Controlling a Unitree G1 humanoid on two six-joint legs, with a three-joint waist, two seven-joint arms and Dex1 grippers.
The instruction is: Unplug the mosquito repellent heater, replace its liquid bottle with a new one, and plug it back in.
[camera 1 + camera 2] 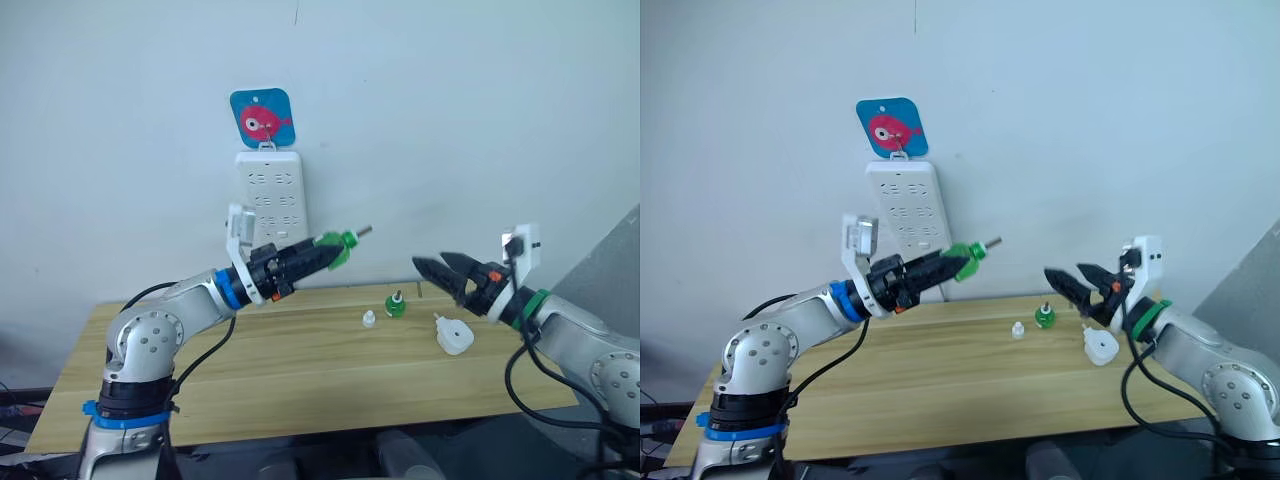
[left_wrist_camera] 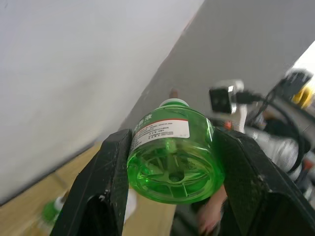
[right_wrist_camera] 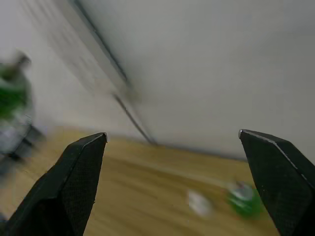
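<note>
I will grab the heater by its rounded white body next with my right gripper, so its plug pins stay free for the power strip.
My left gripper is shut on a green liquid bottle and holds it in the air in front of the white power strip, wick pointing right. In the left wrist view the bottle sits base-on between both fingers. The white mosquito repellent heater lies unplugged on the wooden table at the right. A second green bottle stands on the table beside a small white cap. My right gripper hovers open and empty above the heater.
A blue card with a red fish hangs on the wall above the power strip. The table's left half and front offer free room. A grey slanted surface rises at the far right.
</note>
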